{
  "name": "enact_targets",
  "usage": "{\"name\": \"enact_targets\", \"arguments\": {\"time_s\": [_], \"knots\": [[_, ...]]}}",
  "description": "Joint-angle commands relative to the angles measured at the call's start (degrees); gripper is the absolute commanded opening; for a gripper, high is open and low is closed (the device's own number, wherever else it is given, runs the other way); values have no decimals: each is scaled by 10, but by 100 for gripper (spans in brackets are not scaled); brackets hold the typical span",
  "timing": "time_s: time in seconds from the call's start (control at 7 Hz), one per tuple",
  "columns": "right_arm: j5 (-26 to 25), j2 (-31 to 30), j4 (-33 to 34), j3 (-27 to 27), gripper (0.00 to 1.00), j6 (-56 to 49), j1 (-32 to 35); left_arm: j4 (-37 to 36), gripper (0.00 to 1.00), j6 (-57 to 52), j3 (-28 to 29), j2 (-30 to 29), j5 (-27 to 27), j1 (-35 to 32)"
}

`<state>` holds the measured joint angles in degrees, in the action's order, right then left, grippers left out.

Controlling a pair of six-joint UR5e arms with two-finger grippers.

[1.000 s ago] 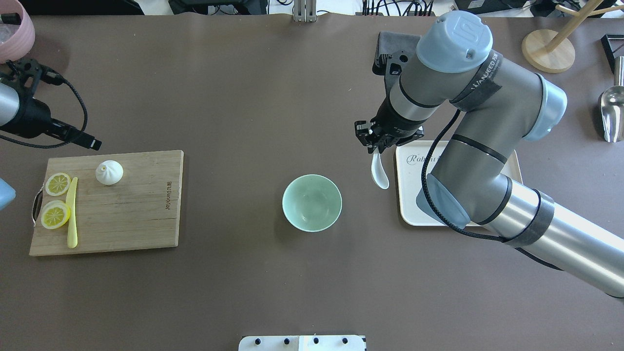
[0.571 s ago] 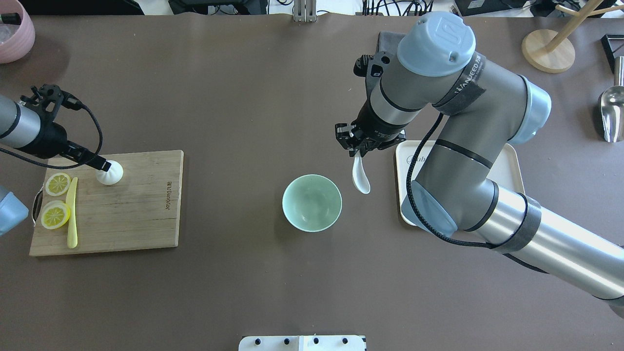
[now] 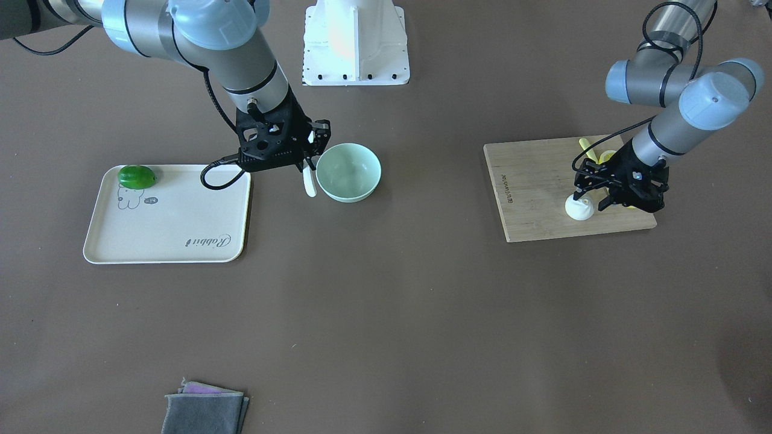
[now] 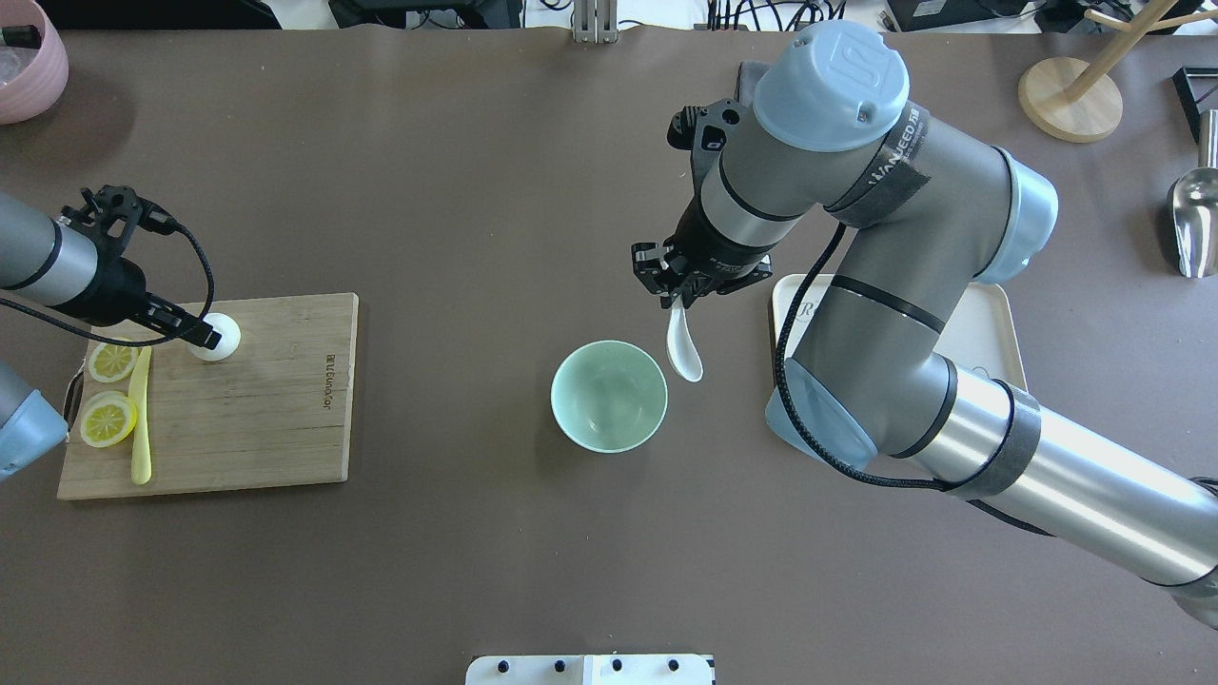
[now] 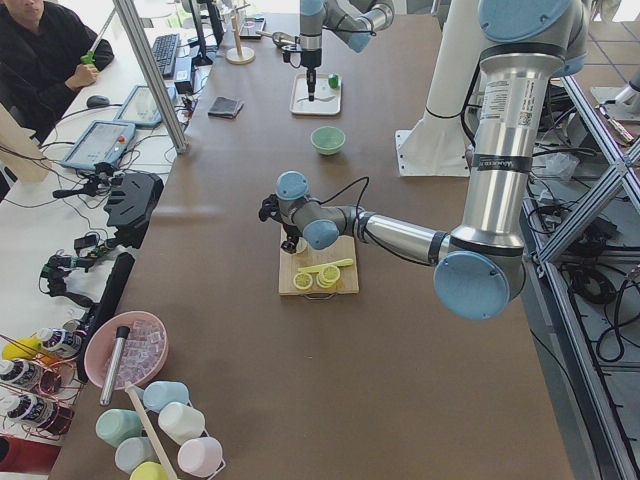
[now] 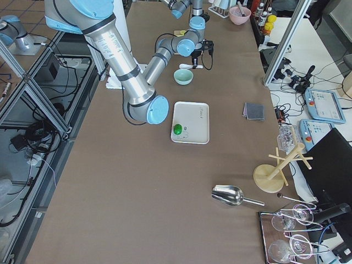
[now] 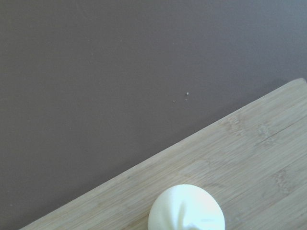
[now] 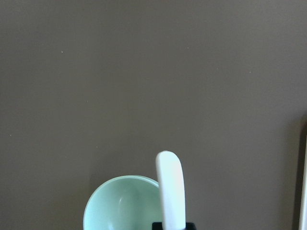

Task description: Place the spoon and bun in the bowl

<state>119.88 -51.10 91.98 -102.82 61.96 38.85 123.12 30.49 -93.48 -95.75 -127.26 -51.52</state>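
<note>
The left gripper grabs the white bun by its pleated top point(image 3: 580, 205) next. Then the left gripper puts the bun in the mint-green bowl point(image 3: 348, 172).
The white spoon point(image 4: 683, 354) hangs scoop-down from my right gripper point(image 4: 677, 290), which is shut on its handle, just right of the mint-green bowl point(image 4: 609, 400). The front-facing view shows the spoon point(image 3: 309, 182) beside the bowl's point(image 3: 348, 172) rim. The right wrist view shows the spoon point(image 8: 171, 191) over the bowl's point(image 8: 120, 206) edge. The white bun point(image 4: 223, 339) sits on the wooden cutting board point(image 4: 266, 409). My left gripper point(image 4: 202, 333) is open and low at the bun's left side. The bun also shows in the left wrist view point(image 7: 187, 208).
Two lemon slices point(image 4: 108, 419) and a yellow knife point(image 4: 141, 419) lie on the board's left side. A white tray point(image 3: 163, 223) with a green object point(image 3: 137, 176) lies right of the bowl, under my right arm. A grey cloth point(image 3: 205, 413), metal scoop point(image 4: 1194, 219) and wooden stand point(image 4: 1070, 100) lie further off.
My right gripper has carried the spoon left from the tray edge to the bowl's rim. My left gripper has come down and right onto the board, up to the bun.
</note>
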Motion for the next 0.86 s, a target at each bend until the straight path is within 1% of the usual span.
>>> {"name": "enact_targets", "arguments": {"time_s": [0.0,0.14,0.29,0.43,0.57,0.71], "knots": [[-4,6,0,1,0,1,-2,31,0,47,-7,1,-2,13],[-4,13,0,4,0,5,-4,34,0,54,-22,4,-10,12],[-5,20,0,9,0,15,-10,25,0,54,-35,0,-34,2],[-21,27,-1,25,0,21,-26,8,0,52,-36,-7,-63,-41],[-52,29,-15,35,0,21,-42,-8,0,52,-36,-21,-96,-73],[-59,29,-66,79,0,26,-51,-35,0,50,-35,-41,-97,-85]]}}
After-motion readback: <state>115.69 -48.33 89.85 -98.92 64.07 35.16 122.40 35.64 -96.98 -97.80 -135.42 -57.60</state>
